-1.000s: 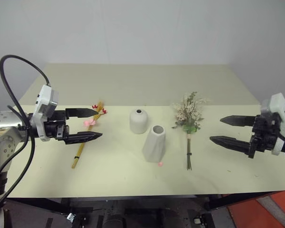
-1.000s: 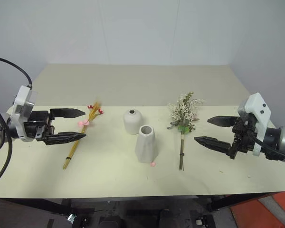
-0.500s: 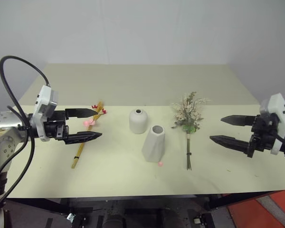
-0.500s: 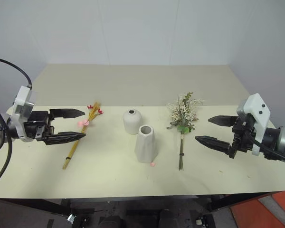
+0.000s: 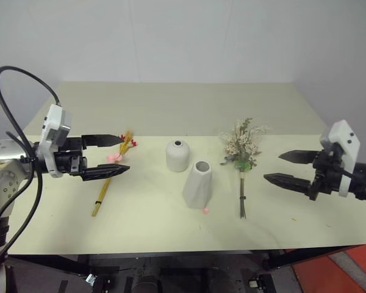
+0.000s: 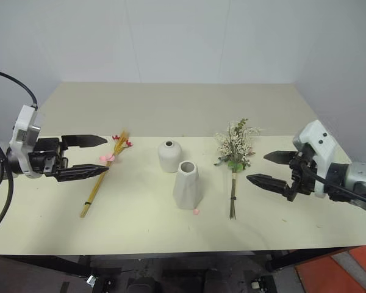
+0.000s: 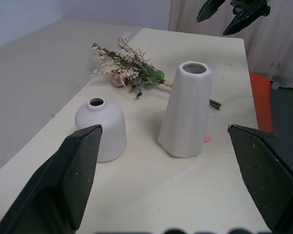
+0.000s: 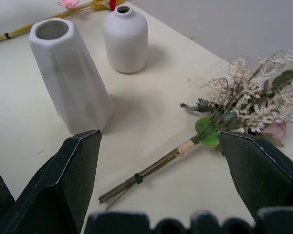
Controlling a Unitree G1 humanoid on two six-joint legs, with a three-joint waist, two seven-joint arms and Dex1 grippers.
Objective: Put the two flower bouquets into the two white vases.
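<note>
Red and pink blossoms crowd the bouquet's top, so my left gripper should next grab its bare stems to put the slim yellow bouquet into a white vase.
A slim yellow bouquet (image 5: 113,173) with red and pink blossoms lies on the table at the left. My left gripper (image 5: 117,154) hovers open well above it, pointing right. Two white vases stand mid-table: a short rounded vase (image 5: 177,155) and a taller cone vase (image 5: 197,185) nearer me. A bushy white-beige bouquet (image 5: 243,155) with green leaves and dark stems lies to their right. My right gripper (image 5: 277,168) hangs open beside its stems, pointing left, nothing between its fingers. The left wrist view faces both vases (image 7: 100,127) (image 7: 186,114); the right wrist view faces the bushy bouquet (image 8: 219,122).
A small pink petal (image 5: 205,210) lies on the cream table (image 5: 171,110) by the cone vase's base. The table's front edge runs close below the bouquets. A red-orange floor patch (image 5: 335,268) shows at the lower right.
My right gripper has edged left, nearer the bushy bouquet's stems. The left gripper has shifted slightly up and left in the picture. Bouquets and vases lie as before.
</note>
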